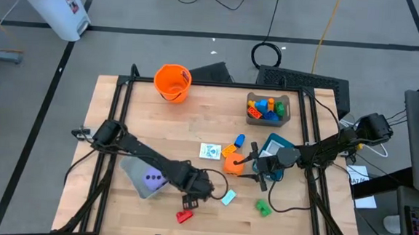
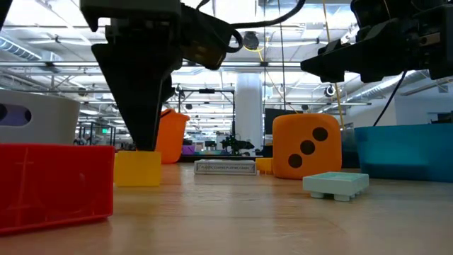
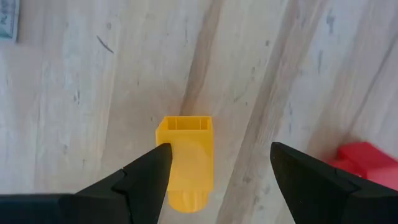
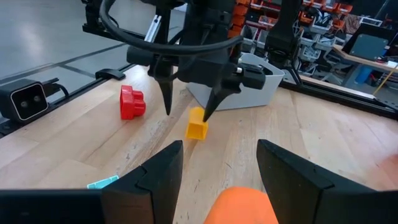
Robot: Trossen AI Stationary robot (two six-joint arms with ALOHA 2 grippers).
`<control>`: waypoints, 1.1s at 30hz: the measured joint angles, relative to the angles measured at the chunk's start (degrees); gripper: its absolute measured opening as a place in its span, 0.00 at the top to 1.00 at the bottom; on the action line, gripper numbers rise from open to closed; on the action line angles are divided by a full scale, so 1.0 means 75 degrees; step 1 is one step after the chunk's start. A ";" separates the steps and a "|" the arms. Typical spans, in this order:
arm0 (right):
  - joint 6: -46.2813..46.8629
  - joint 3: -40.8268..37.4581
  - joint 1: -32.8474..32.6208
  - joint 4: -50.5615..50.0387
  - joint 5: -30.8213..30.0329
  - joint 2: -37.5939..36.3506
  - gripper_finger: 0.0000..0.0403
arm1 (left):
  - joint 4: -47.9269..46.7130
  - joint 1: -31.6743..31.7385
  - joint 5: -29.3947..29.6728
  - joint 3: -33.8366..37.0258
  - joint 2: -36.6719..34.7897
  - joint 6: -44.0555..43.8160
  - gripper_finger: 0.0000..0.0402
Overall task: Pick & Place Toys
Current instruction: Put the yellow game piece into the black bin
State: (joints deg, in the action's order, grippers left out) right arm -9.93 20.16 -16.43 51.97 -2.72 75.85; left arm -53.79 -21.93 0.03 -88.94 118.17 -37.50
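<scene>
My left gripper should move about 4 cm across, toward the middle of the yellow block, and about 2 cm down next, before it closes on the yellow block. One finger is above the yellow block's edge point(image 3: 164, 134), so closing now would miss.
A yellow block point(image 3: 186, 163) lies on the wooden table near its front edge. My left gripper point(image 3: 221, 149) hangs open over it, fingers pointing down, the block close beside one finger. A red block point(image 1: 183, 216) lies just nearer the front edge. The orange dotted die point(image 1: 234, 163) stands on the table at mid right. My right gripper point(image 1: 252, 170) is open and level just above and to the right of the die, fingers pointing toward the table's left. Also loose are a pale teal block point(image 1: 228, 197), a green block point(image 1: 263, 207) and a white card point(image 1: 209, 151). My left gripper has one fingertip point(image 4: 205, 114) right at the yellow block's upper edge point(image 4: 196, 113), coming from above. I cannot tell whether it touches the block. The block rests flat on the table.
A grey bin point(image 1: 141, 179) with a purple die lies left of my left gripper. A teal bin point(image 1: 275, 145) is behind my right gripper. Another grey bin point(image 1: 268, 117) with blocks and the orange bucket point(image 1: 172, 82) stand at the far edge. A blue block point(image 1: 239, 140) lies near the card.
</scene>
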 joint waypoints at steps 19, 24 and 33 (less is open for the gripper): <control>0.0029 0.0000 0.0000 -0.0129 0.0000 0.0000 0.51 | -0.1555 0.0165 0.0348 -0.0826 0.0024 0.0377 0.29; 0.0032 0.0000 0.0000 -0.0207 0.0000 0.0000 0.51 | -0.1694 0.0142 0.0532 -0.0826 0.0020 0.0668 0.29; 0.0116 0.0000 0.0000 -0.0222 0.0000 0.0000 0.51 | -0.1679 0.0193 0.0717 -0.0451 0.0000 0.0793 0.29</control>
State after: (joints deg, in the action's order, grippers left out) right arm -9.06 20.16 -16.43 50.30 -2.72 75.85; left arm -66.39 -20.48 5.40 -92.33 118.17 -31.56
